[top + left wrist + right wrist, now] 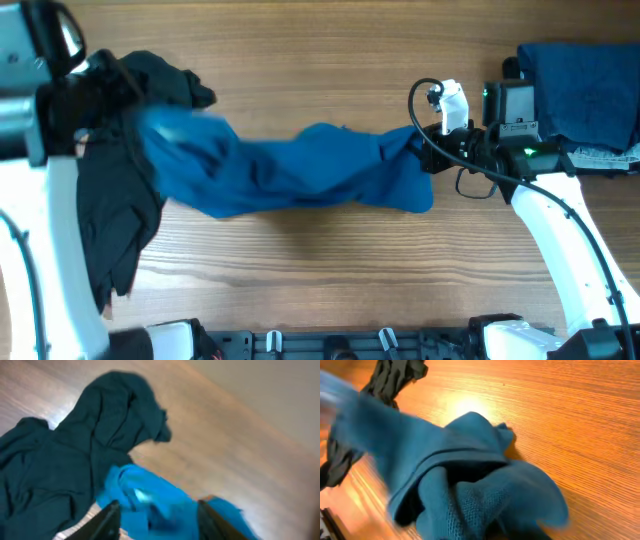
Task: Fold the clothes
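Note:
The robot's left gripper will next grab the blue shirt near the middle of the bunched cloth, not by its loose left end [165,136] [153,513]. The shirt can then be stretched open for folding.
A medium-blue shirt [290,170] hangs stretched in a rope-like bundle across the wooden table [330,260]. My right gripper [425,150] is shut on its right end; in the right wrist view the bunched blue cloth [480,495] covers the fingers. At the left, my left gripper [157,506] stands open, its dark fingers [107,520] apart with the blurred blue cloth [150,505] between and below them. A black garment [115,200] lies crumpled under the shirt's left end and shows too in the left wrist view [75,450].
A dark blue garment [580,85] lies folded at the back right, with a pale folded cloth beneath it. The black garment [395,375] reaches toward the left front edge. A black rail [330,345] runs along the front edge.

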Available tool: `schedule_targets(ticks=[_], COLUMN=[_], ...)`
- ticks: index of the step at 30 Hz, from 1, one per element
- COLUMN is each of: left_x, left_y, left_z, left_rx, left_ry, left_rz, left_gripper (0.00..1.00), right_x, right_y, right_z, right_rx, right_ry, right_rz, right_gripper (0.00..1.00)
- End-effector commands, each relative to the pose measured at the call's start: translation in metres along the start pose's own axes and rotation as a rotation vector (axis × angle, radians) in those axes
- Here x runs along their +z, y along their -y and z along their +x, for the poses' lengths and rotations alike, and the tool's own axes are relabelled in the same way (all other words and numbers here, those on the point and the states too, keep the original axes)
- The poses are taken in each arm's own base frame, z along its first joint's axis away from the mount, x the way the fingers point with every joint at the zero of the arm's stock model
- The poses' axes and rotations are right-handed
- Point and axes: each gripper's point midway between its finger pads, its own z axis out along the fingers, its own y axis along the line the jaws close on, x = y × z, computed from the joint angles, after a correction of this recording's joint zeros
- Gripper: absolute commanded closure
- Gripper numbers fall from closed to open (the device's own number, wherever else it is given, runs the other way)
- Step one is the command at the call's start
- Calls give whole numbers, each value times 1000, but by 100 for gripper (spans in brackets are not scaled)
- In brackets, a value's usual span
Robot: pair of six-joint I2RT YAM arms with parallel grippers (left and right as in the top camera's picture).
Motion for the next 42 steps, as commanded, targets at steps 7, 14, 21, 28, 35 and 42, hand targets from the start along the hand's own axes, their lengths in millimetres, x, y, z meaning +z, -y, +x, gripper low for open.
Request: schedule_targets(ticks=[7, 14, 21, 28, 35, 42], left_x=[40, 71, 126, 144, 174, 192], left_y=[75, 127, 130, 127, 118, 111], left_z=[48, 130, 199, 253, 286, 288], left_rx=[603, 997, 870, 769, 850, 872], left_ry=[-176, -377, -694, -871, -864, -815], left_rz=[225, 295, 242, 205, 232, 201], left_gripper=[42, 37, 38, 34, 32, 30], right_x=[1, 4, 4, 4, 4, 4], right_y=[9, 10, 10, 10, 10, 10], right_z=[-9, -8, -8, -8, -8, -8], right_rx=[-15, -11, -11, -13, -13, -12], right_ry=[12, 7, 7, 7, 6, 5], right_rz=[32, 32, 32, 32, 32, 32], right_gripper=[97, 96, 96, 96, 96, 96])
